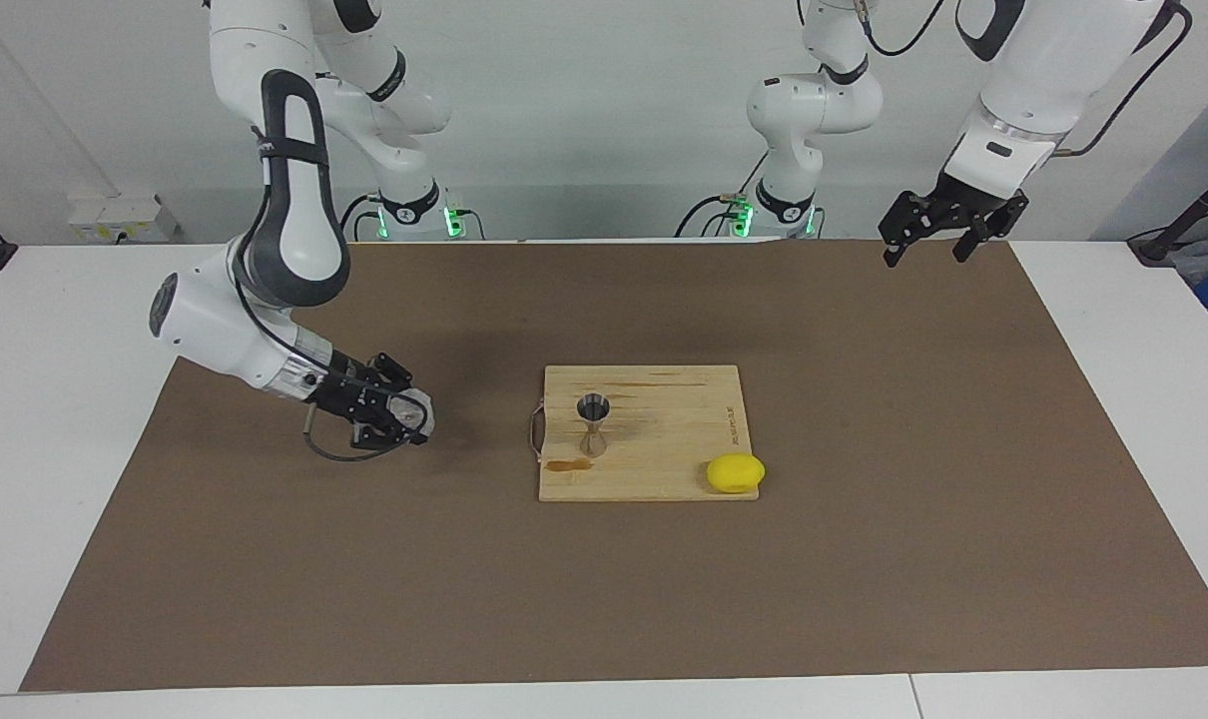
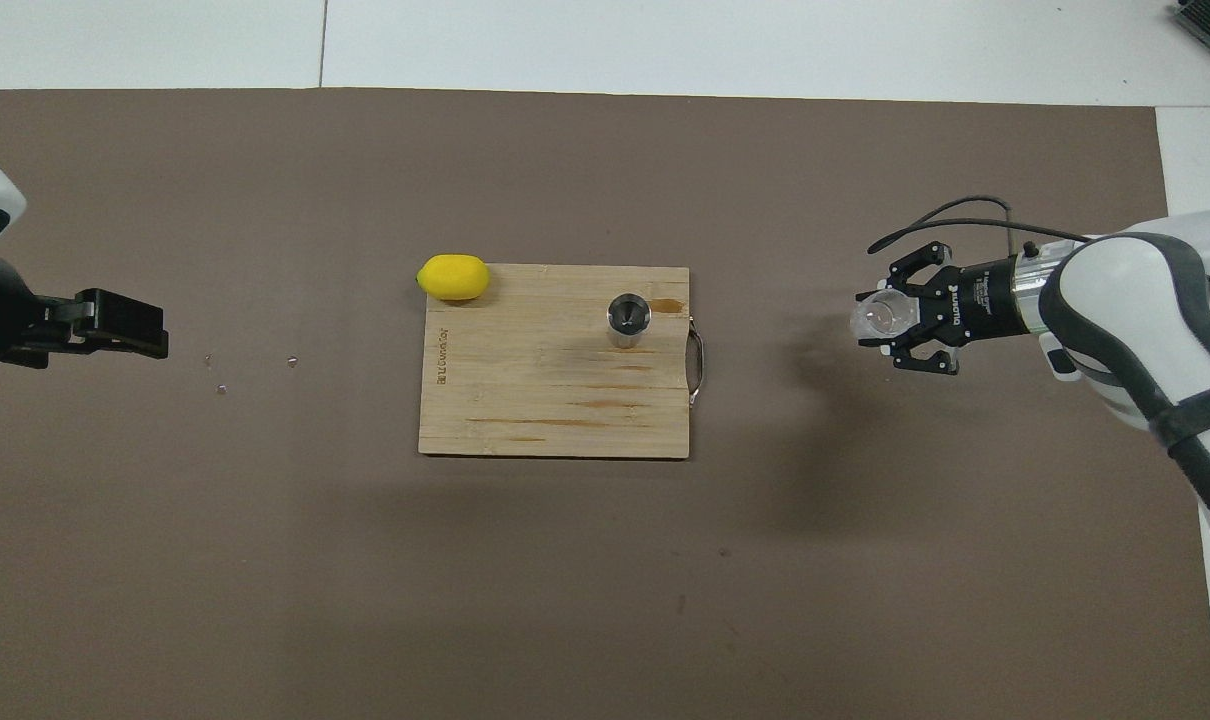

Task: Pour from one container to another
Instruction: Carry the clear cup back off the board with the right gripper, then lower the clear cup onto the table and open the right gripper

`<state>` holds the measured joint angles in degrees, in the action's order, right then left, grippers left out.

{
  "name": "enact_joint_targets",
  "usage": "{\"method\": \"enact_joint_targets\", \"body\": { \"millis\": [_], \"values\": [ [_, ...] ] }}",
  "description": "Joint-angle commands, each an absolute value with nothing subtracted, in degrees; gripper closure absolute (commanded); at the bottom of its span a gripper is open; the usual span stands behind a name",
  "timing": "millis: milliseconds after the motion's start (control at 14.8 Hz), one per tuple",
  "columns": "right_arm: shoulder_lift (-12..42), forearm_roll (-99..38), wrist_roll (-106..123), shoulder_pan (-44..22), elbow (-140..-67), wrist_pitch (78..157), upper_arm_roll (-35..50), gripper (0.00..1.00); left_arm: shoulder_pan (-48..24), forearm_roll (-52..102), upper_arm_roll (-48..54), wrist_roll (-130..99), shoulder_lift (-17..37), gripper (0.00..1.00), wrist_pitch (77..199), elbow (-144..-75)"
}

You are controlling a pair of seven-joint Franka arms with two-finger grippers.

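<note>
I must keep holding the tilted clear cup with my right gripper, as it hangs above the brown mat and would drop and tip if I opened now. I should lower it about 8 cm and move it about 6 cm back toward my base first, then open the gripper.
My right gripper is shut on the small clear cup. It holds the cup tilted, mouth toward the board, low over the brown mat toward the right arm's end. The steel hourglass jigger stands upright on the wooden board, near the board's handle end, well apart from the cup. My left gripper waits open and empty, raised over the mat at the left arm's end.
A yellow lemon rests at the board's corner farthest from the robots, toward the left arm's end. Darker wet streaks mark the board near the jigger. A few small droplets lie on the brown mat.
</note>
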<state>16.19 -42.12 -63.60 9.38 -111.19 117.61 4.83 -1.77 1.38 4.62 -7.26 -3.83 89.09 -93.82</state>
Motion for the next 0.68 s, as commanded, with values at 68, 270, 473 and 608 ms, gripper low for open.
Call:
{"method": "enact_joint_targets", "body": {
  "millis": [68,270,473,608],
  "values": [
    [17.0,-45.4,-54.0,12.4,-115.7,119.1,5.6,1.00,-1.0,2.0,5.0,-7.0,-5.0,0.00,88.9,-94.7],
    [19.0,-45.5,-49.1,14.8,-116.6,119.6,5.6,1.00,-0.9,2.0,5.0,-7.0,-5.0,0.00,88.9,-94.7],
    [19.5,-45.5,-48.3,15.1,-117.2,120.0,5.6,0.96,-1.0,2.0,5.0,-7.0,-5.0,0.00,88.9,-94.7],
    [19.4,-45.5,-48.8,15.0,-117.3,120.3,5.6,0.80,-0.9,2.0,5.0,-7.0,-5.0,0.00,88.9,-94.7]
  ]
}}
